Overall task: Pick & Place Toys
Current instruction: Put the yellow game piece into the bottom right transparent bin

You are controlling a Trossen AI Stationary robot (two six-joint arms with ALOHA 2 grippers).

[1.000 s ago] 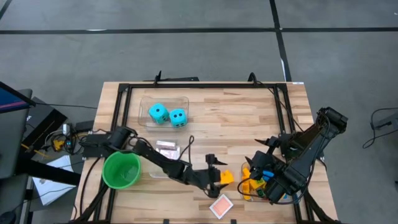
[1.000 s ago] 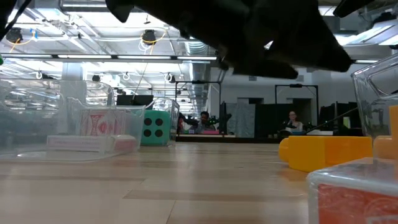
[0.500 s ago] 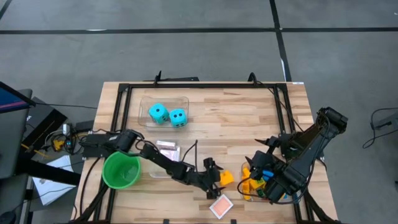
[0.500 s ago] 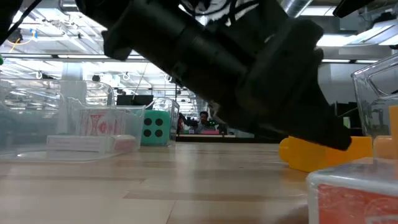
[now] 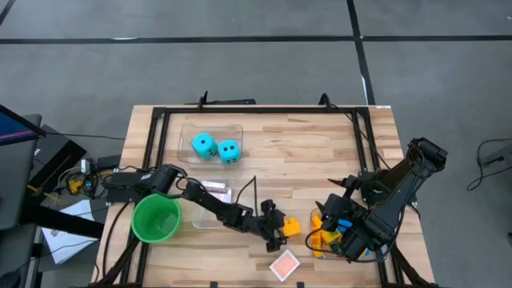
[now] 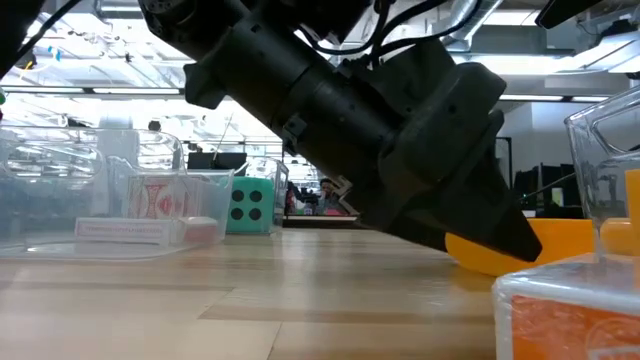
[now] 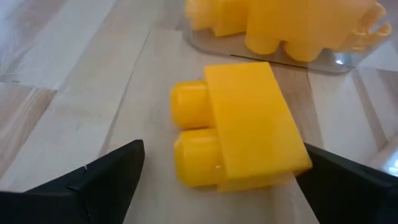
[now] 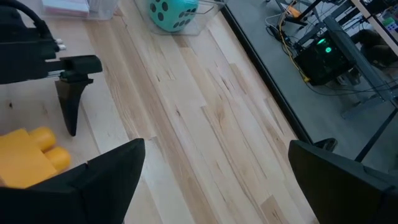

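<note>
My left fingers stand beside the yellow brick [image 5: 291,226] [image 7: 242,134], one at each side, so my left gripper closes on it next.
A yellow brick [image 7: 242,134] lies flat on the table near the front middle; it also shows in the high view [image 5: 293,228]. My left gripper [image 5: 274,227] is open and low over it, one finger [image 7: 112,174] on each side of the brick. My right gripper [image 5: 334,232] is open and empty over a clear bin [image 5: 320,248] of yellow, orange and blue bricks. Two cyan dice [image 5: 216,148] sit in a clear bin at the back left. A red-and-white card [image 5: 284,264] lies by the front edge. My left gripper comes at the yellow brick slanting down from the table's left, with its fingers beside the brick's two long sides. One finger stands clearly apart. I cannot tell whether the other finger [image 7: 339,180] touches the brick's corner [image 7: 303,163]. The brick rests on the table.
A green cup [image 5: 156,218] stands at the front left beside my left arm. A clear bin with playing cards [image 5: 213,192] sits behind that arm. A black frame [image 5: 264,110] runs round the table. Bare wood lies across the middle and back right.
My left gripper has come down toward the table and settled around the yellow brick, still open. The brick has stayed in place.
</note>
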